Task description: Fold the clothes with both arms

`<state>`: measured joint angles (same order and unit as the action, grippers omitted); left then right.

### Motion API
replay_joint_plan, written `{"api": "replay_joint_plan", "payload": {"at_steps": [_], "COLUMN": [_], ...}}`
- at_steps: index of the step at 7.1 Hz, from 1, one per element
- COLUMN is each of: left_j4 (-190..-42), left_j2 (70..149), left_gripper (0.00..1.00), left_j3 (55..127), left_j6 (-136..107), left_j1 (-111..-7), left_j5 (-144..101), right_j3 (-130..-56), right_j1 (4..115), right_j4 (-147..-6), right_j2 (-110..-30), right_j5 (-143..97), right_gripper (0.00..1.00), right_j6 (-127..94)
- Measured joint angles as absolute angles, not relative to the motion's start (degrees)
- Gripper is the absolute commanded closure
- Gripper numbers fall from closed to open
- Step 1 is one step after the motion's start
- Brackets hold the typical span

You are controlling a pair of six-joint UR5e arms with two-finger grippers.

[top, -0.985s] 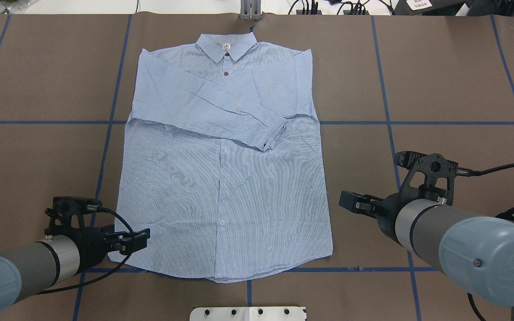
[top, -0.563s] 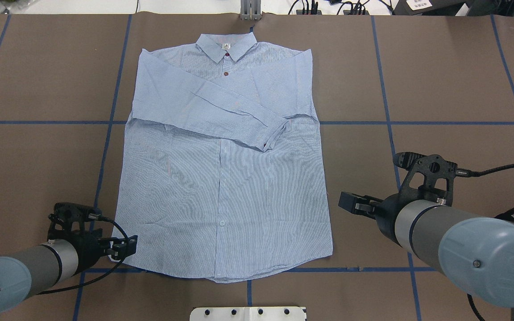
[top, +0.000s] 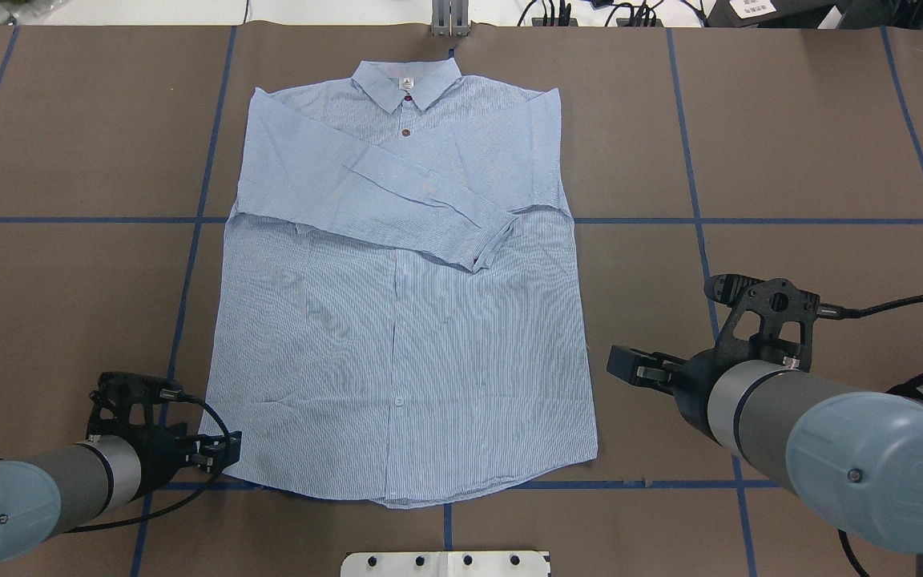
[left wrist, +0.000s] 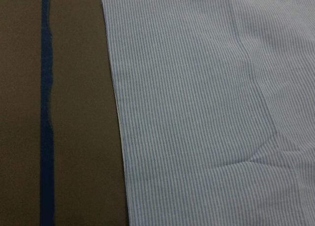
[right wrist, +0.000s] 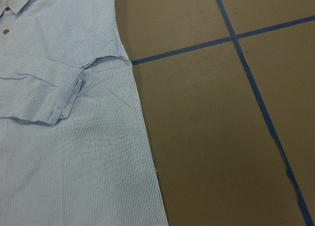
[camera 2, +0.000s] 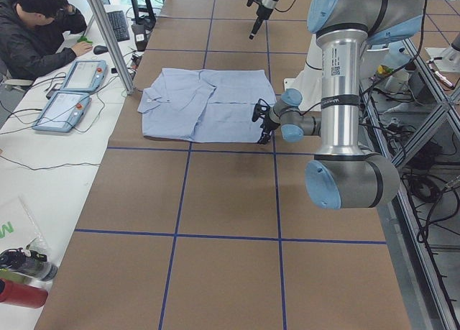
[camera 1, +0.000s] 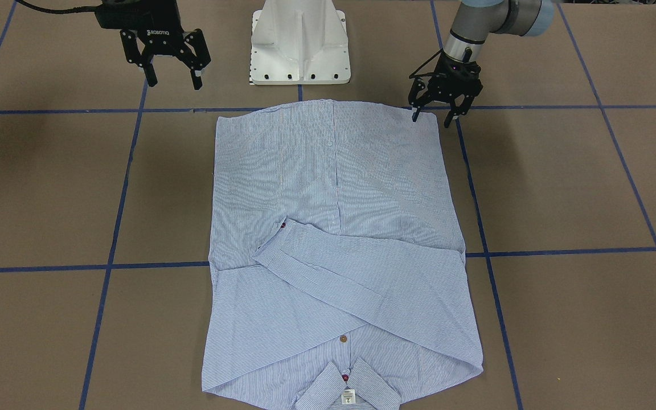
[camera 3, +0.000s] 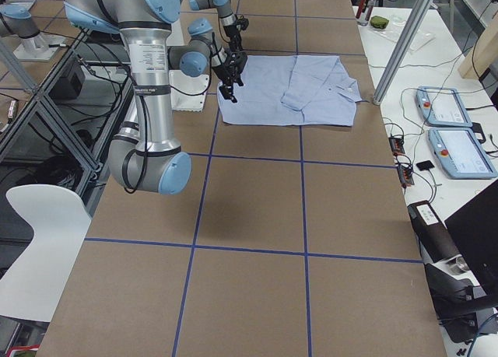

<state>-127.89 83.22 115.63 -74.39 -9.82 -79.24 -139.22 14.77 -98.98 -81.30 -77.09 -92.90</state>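
The striped shirt lies flat and slack (camera 1: 395, 174), so my left gripper grabs it by its hem corner (camera 1: 432, 116) next, where the cloth edge ends.
The light blue striped shirt (top: 397, 320) lies flat, face up, on the brown table, collar at the far side and both sleeves folded across the chest. It also shows in the front view (camera 1: 333, 188). My left gripper (camera 1: 431, 118) is open and low at the shirt's near left hem corner, one fingertip (camera 1: 414, 117) over the cloth and the other off it; in the overhead view it (top: 219, 453) sits at that corner. My right gripper (camera 1: 171, 77) is open and empty, raised beside the near right hem, apart from the shirt (right wrist: 74, 137).
The white pedestal base (camera 1: 299, 42) stands just behind the hem. Blue tape lines (top: 189, 264) cross the table. A metal post (top: 449, 20) stands at the far edge. An operator (camera 2: 36, 28) sits at a side desk with teach pendants (camera 3: 451, 131).
My left gripper has drawn back toward the robot and to the left, from over the hem to its corner. The right arm has barely moved. The shirt lies as before.
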Motion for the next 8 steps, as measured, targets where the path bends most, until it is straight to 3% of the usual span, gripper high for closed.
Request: {"api": "replay_joint_plan", "payload": {"at_steps": [8], "left_j4": [-126.41], "left_j2": [82.79], "left_gripper": [0.41], "left_j3": [115.85], "left_j6": [-74.47], "left_j1": [-9.40], "left_j5": [-80.32], "right_j3": [-139.22], "right_j1": [14.77], "right_j4": [-98.98], "right_j2": [-81.22], "right_j5": [-77.08], "right_gripper": [0.00], "right_j6": [-92.90]}}
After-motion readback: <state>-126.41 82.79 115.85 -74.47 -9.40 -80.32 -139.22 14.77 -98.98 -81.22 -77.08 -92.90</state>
